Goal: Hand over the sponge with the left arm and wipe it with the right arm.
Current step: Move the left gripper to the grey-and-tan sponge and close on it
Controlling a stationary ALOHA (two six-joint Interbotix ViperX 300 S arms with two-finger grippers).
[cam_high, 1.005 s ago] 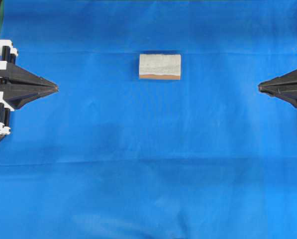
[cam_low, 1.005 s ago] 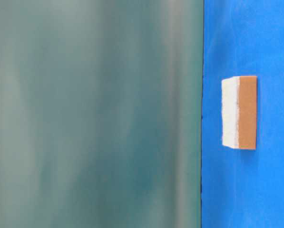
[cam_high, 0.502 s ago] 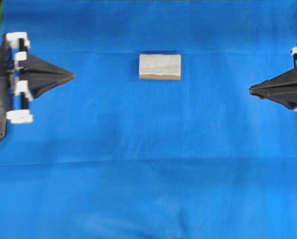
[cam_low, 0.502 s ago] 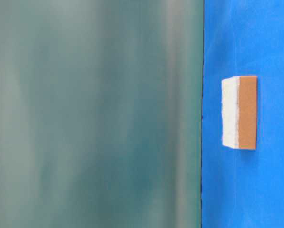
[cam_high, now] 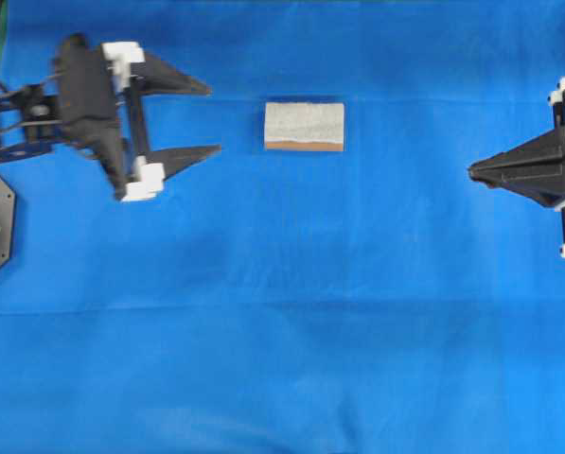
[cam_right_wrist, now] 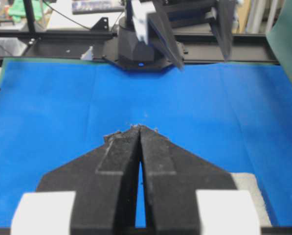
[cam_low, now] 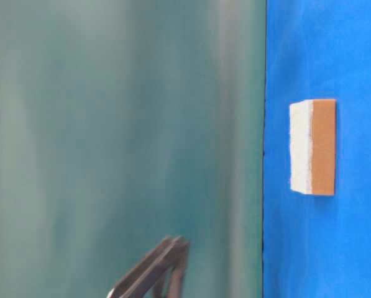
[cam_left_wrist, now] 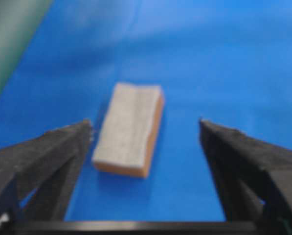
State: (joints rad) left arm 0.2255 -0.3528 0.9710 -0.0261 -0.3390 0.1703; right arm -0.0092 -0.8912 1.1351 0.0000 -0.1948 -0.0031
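Note:
The left gripper reaches the sponge and grabs one short end (cam_high: 271,126) next, leaving the opposite end (cam_high: 337,126) free to hand the sponge over for wiping.
The sponge (cam_high: 304,126) lies flat on the blue cloth, whitish-grey top up, orange-brown layer along its near edge. It also shows in the table-level view (cam_low: 312,147) and the left wrist view (cam_left_wrist: 128,129). My left gripper (cam_high: 214,119) is open wide and empty, just left of the sponge and pointing at it. In its wrist view (cam_left_wrist: 146,122) the sponge lies ahead between the fingers (cam_left_wrist: 53,152), nearer the left one, touching neither. My right gripper (cam_high: 471,171) is shut and empty at the far right, well clear of the sponge. Its wrist view (cam_right_wrist: 139,127) shows the tips pressed together.
The blue cloth (cam_high: 291,331) covers the whole table. A green backdrop (cam_low: 123,124) stands along the far edge. The left arm's base (cam_right_wrist: 136,49) and a black frame rail sit beyond the cloth's left end. A black finger (cam_low: 154,276) shows low in the table-level view.
My left gripper has swung out to the right and up toward the sponge and opened from shut. My right gripper has crept slightly left, still shut. The sponge has not moved.

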